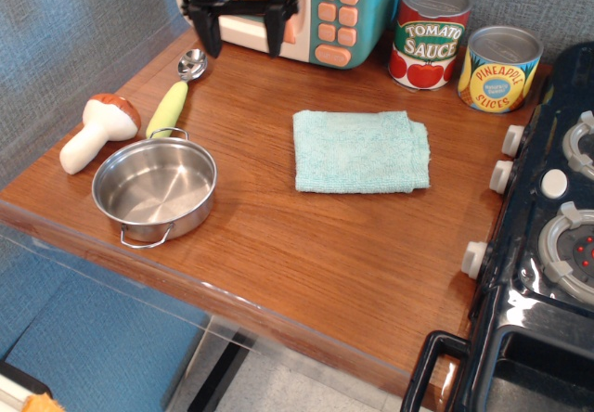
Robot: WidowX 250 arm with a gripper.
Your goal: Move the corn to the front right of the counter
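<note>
My gripper grabs the spoon handle's top end beside the shiny bowl (pixel 192 62) next, to move the spoon to the counter's front corner by the stove.
The spoon (pixel 168 108), with a slim pale yellow-green handle, is lying on the reddish-brown counter (pixel 306 245) at the left, just behind the steel pan (pixel 154 189). A shiny spoon-like bowl (pixel 192 62) lies at its far end. My black gripper (pixel 243 37) hangs open and empty at the back left, in front of the toy microwave, to the right of and behind the spoon's far end. Its fingers (pixel 210 33) are spread wide and touch nothing.
A white mushroom with a brown cap (pixel 97 130) lies left of the pan. A light blue cloth (pixel 360 150) lies mid-counter. A toy microwave (pixel 316 8), a tomato sauce can (pixel 429 36) and a pineapple can (pixel 501 69) stand at the back. A black stove (pixel 548 236) borders the right.
</note>
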